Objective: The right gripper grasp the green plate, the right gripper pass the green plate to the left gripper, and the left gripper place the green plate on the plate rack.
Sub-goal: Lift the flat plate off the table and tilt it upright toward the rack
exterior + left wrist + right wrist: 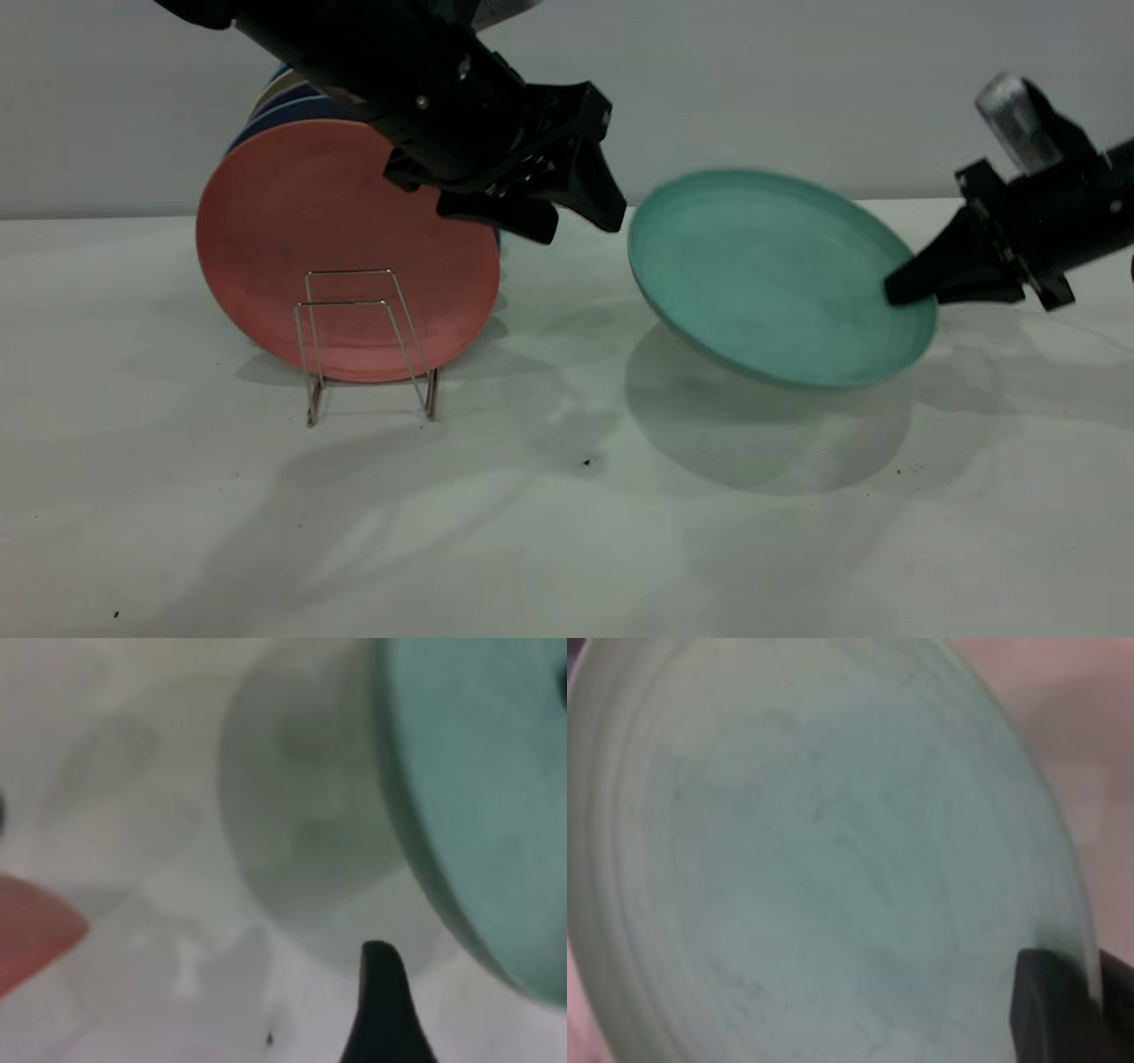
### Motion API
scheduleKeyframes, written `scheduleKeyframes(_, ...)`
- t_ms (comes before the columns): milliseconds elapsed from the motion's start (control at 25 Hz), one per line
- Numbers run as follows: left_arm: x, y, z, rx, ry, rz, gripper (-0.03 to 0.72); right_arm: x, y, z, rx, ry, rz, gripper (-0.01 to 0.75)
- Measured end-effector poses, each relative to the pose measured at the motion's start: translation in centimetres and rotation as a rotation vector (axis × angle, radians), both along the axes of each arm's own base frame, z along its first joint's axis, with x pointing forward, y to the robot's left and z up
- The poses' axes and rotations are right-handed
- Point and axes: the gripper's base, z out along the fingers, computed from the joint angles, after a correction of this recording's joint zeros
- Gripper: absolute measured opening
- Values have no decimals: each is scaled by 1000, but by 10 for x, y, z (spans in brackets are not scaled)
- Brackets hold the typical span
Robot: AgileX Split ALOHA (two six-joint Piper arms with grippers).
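Observation:
My left gripper grabs the green plate by its free rim point(650, 218) next, opposite my right gripper, to set it on the plate rack point(368, 346).
The green plate point(771, 270) hangs tilted above the table at centre right. My right gripper point(904, 291), with the silver cylinder on its wrist, is shut on the plate's right rim and holds it up. In the right wrist view the plate point(824, 859) fills the frame, one finger point(1050, 1010) over its rim. My left gripper point(580, 221) is open, in the air just left of the plate's left edge, a small gap apart. In the left wrist view the plate point(487, 788) lies beside one fingertip point(381, 979). The wire plate rack point(368, 346) stands at left.
A salmon-pink plate point(345, 252) stands upright in the rack, with blue and other plates point(283, 111) stacked behind it. The left arm point(381, 62) reaches over these plates. The white table point(567, 532) extends toward the front.

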Motion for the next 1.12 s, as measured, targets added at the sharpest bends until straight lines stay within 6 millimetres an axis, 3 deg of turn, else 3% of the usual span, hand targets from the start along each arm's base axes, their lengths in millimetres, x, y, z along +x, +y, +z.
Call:
scheduleKeyframes(200, 5, -1, -3, -54, 10, 93, 537, -1, 13, 18, 19, -36, 62, 16)
scheduleKeyframes(480, 6, -9, -26, -97, 75, 128, 513, -3, 52, 27, 21, -69, 171, 16)
scheduleKeyframes(560, 6, -9, -27, -99, 75, 127, 439, -4, 57, 27, 20, -74, 188, 16)
scheduleKeyframes(720, 6, -9, -26, -120, 87, 140, 147, -3, 57, 27, 1, -91, 192, 45)
scheduleKeyframes(840, 6, -11, -25, -128, 88, 128, 121, -2, 57, 27, -1, -94, 187, 137)
scheduleKeyframes(960, 6, -11, -21, -126, 70, 116, 120, -1, 57, 34, 11, -108, 180, 314)
scheduleKeyframes(1120, 7, -5, -6, -109, -2, 62, 120, 1, 36, 78, 34, -198, 124, 556)
